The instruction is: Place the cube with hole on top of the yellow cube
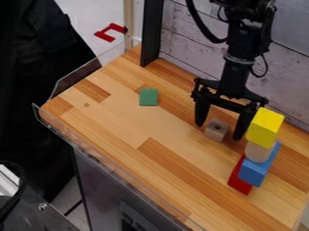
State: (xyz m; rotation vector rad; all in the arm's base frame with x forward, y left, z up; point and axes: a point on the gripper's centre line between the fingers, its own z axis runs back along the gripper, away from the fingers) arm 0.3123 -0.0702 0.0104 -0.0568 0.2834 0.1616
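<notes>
Next, my gripper grips the small wooden cube by its opposite sides to set it on top of the yellow cube [264, 127].
The gripper [219, 131] hangs low over the right part of the table, with its fingers spread wide. Between the fingertips lies the wooden cube with a hole [217, 129], resting on the tabletop; a gap shows between it and the right finger, and I cannot tell whether the left finger touches it. Just right of the gripper, the yellow cube [264, 127] tops a stack. Under it stands a pale wooden cylinder [258, 152], with a blue block [258, 166] and a red block [240, 179] lower down.
A flat green block [148, 97] lies on the wooden table [114, 117] left of the gripper. A black post [152, 34] rises at the table's back edge, beside the plank wall. A clear raised guard runs along the left and front edges.
</notes>
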